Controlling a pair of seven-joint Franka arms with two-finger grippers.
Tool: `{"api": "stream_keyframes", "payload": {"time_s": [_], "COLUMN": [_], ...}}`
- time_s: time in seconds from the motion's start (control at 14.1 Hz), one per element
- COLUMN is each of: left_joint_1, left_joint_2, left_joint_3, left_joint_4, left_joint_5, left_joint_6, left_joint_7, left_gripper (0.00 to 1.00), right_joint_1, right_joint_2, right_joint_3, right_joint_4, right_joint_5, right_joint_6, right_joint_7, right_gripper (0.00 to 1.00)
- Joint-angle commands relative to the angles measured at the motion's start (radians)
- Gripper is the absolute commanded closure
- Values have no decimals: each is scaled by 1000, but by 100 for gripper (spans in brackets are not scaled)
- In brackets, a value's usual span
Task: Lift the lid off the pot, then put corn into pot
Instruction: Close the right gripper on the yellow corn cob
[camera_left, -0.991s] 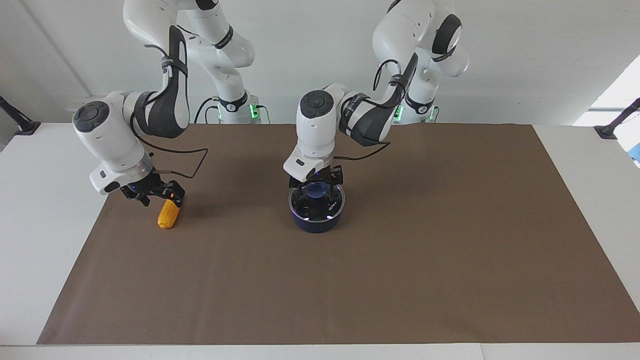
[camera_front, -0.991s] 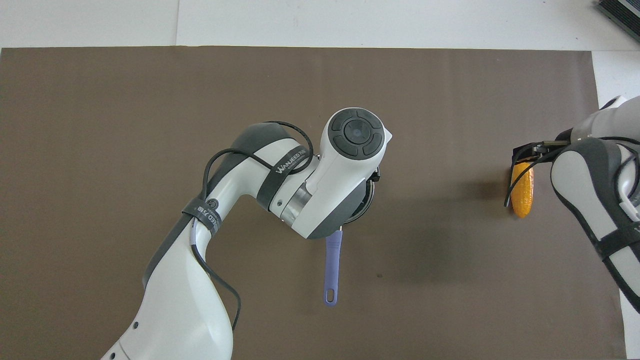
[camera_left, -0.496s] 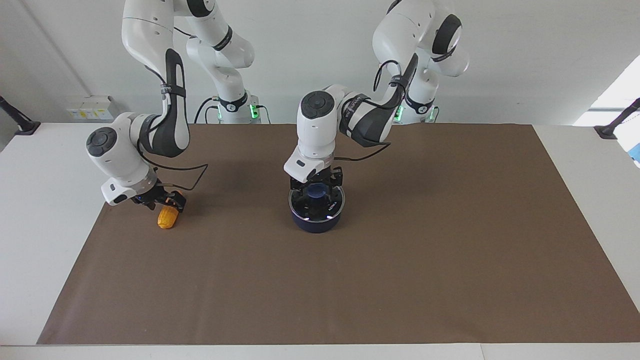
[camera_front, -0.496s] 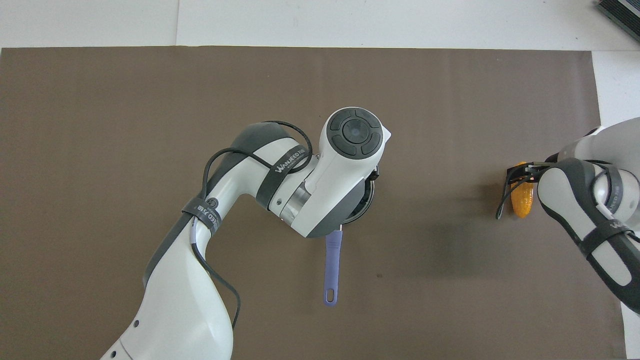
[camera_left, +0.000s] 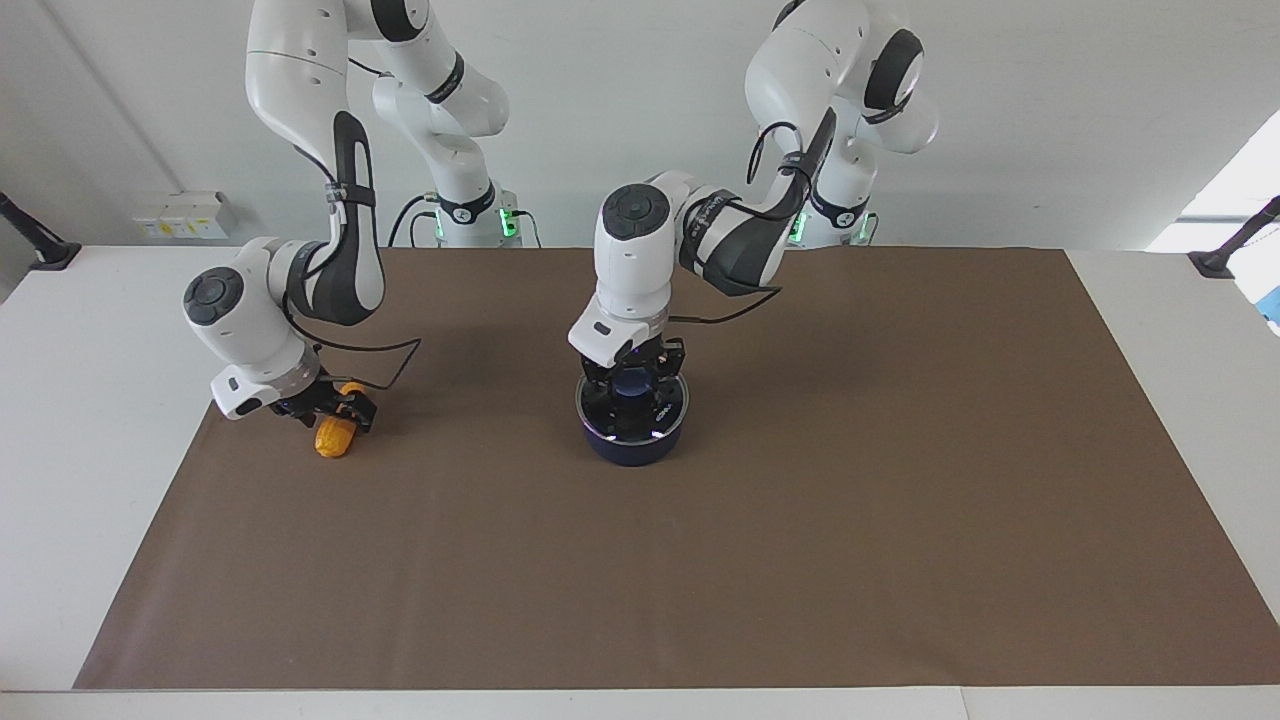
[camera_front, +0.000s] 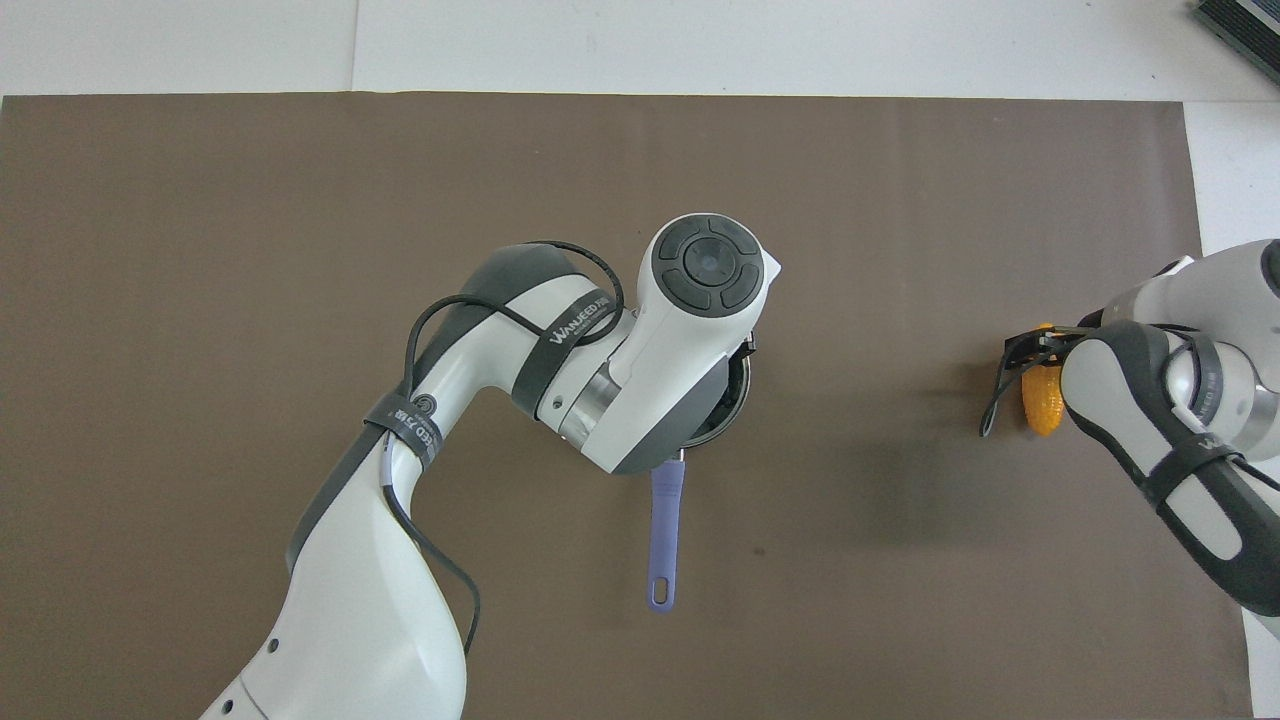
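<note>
The fingers of the robot's right gripper reach down around the corn's middle (camera_front: 1041, 365), so they would hold the corn if they closed now.
The pot (camera_left: 630, 450) stands mid-table with the lid (camera_left: 662, 418) on it. Its long handle (camera_front: 663, 530) points toward the robots. My left gripper (camera_left: 633, 388) is down on the lid, open, with a finger on each side of the blue knob. In the overhead view my left wrist hides it and most of the pot. The corn (camera_left: 333, 438) lies on the mat toward the right arm's end; it also shows in the overhead view (camera_front: 1042, 405). My right gripper (camera_left: 336, 410) is low over the corn's middle.
A brown mat (camera_left: 800, 500) covers most of the white table. The left arm's elbow hangs over the mat between the pot and the robots. Nothing else stands on the mat.
My left gripper has stayed around the lid's knob. My right gripper has dropped lower onto the corn and its arm has swung in. Pot, lid and corn have not moved.
</note>
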Motion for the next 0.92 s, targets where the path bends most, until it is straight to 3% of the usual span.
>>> {"api": "stream_keyframes", "payload": {"time_s": [0.0,0.28,0.35,0.42,0.5,0.85], "left_joint_1": [1,9,11,11,11,84], "left_joint_2": [-5,-43,-59,-79,-94,-152], "left_joint_3": [7,14,16,16,17,20], "left_joint_4": [-8,-5,-5,-3,-3,-9], "left_joint_5": [-9,-7,-7,-9,-9,-6], "left_joint_6": [-1,-49,-64,-76,-93,-136], "left_joint_7": [-6,-3,-3,-3,-1,64], "left_gripper": [95,99,100,100,100,100], "right_joint_1": [-4,-4,-11,-13,-13,-7], "right_joint_2": [4,4,6,6,7,12], "right_joint_3": [5,5,5,5,5,5], "right_joint_4": [-7,-4,-1,3,3,54], "right_joint_5": [2,0,0,0,0,0], "right_joint_6": [26,23,23,20,19,-52], "right_joint_7": [-7,-30,-65,-73,-72,-67], "right_gripper": [0,2,51,89,100,100]}}
